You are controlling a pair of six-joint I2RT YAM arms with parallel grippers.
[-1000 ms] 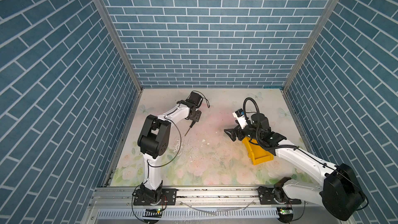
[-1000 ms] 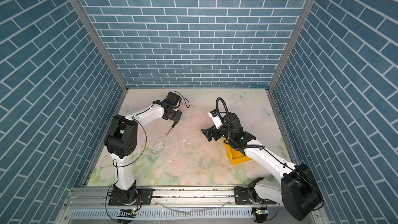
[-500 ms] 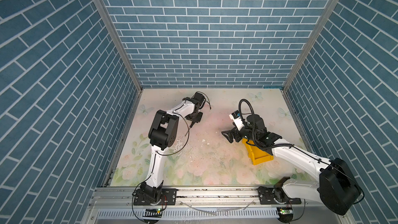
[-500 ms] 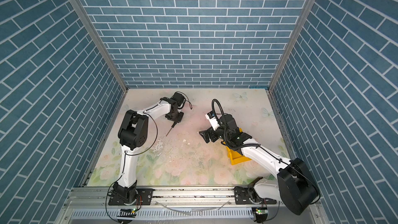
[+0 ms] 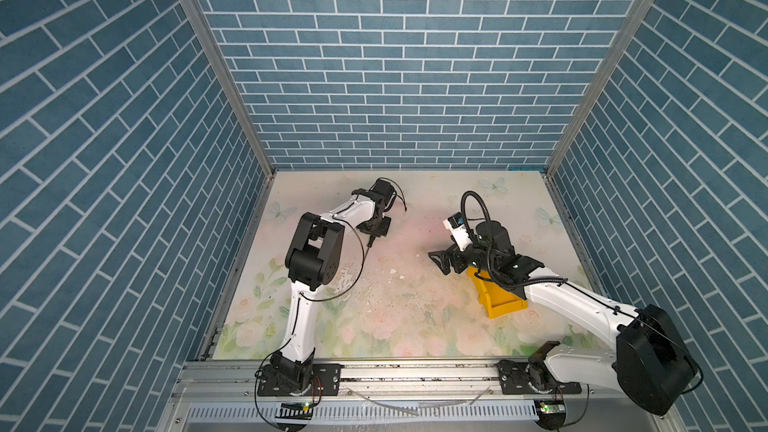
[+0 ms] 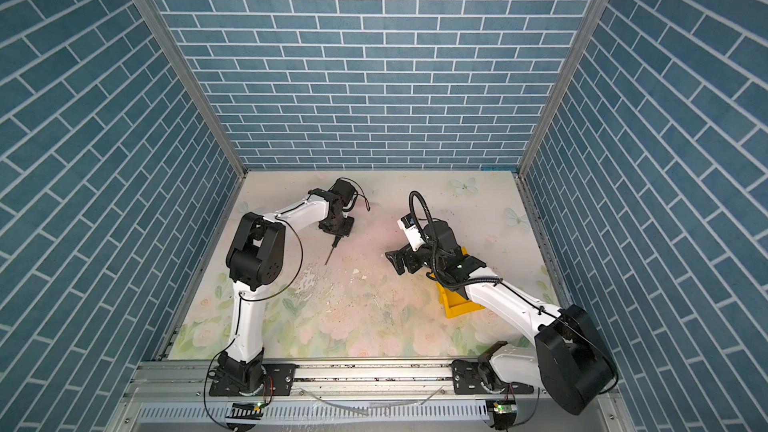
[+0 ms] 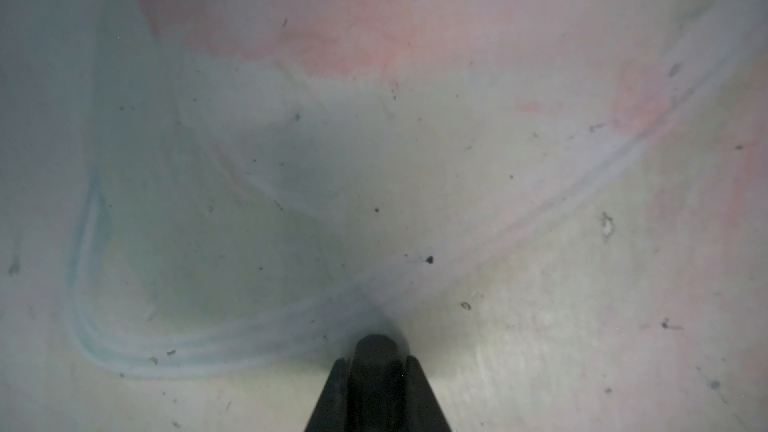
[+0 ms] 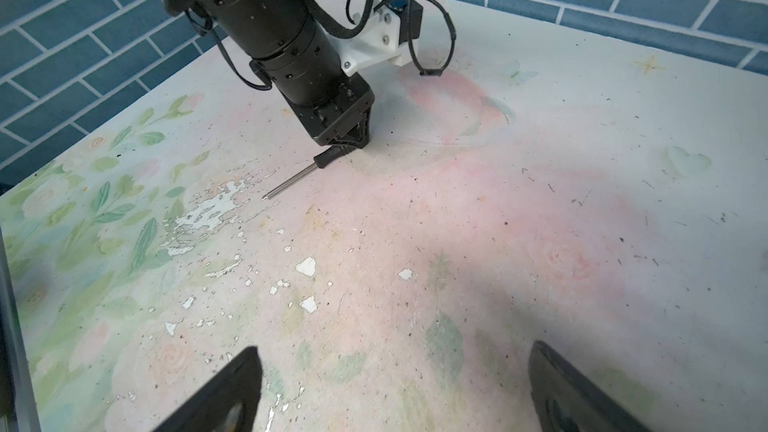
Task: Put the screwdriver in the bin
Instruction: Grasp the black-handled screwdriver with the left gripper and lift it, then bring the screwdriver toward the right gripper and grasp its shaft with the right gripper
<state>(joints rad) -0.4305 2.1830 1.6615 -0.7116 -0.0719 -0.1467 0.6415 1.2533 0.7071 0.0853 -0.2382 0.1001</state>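
The screwdriver's handle needs to be released by my left gripper for placing the screwdriver in the bin. So my right gripper should next grab the screwdriver [image 8: 291, 180] by its silver stem.
The screwdriver [image 8: 291, 180] is held in my left gripper left of the middle, its thin silver shaft [image 6: 329, 254] pointing toward the front. My left gripper [image 8: 351, 141] is down on the table, shut on the black handle [image 7: 376, 351]. It shows in both top views [image 5: 375, 233] [image 6: 337, 233]. The yellow bin [image 5: 500, 303] [image 6: 459, 305] sits at the right, partly hidden under my right arm. My right gripper [image 5: 442, 261] [image 8: 395, 392] hovers left of the bin, open and empty, facing the screwdriver.
Worn white patches and paint chips [image 8: 208, 214] mark the table surface between the two grippers. Blue brick walls [image 5: 395, 76] close in the back and both sides. A metal rail [image 5: 415, 371] runs along the front.
My left gripper has shut on the screwdriver's handle, and the left arm's elbow has swung up and to the right. The right arm has barely moved.
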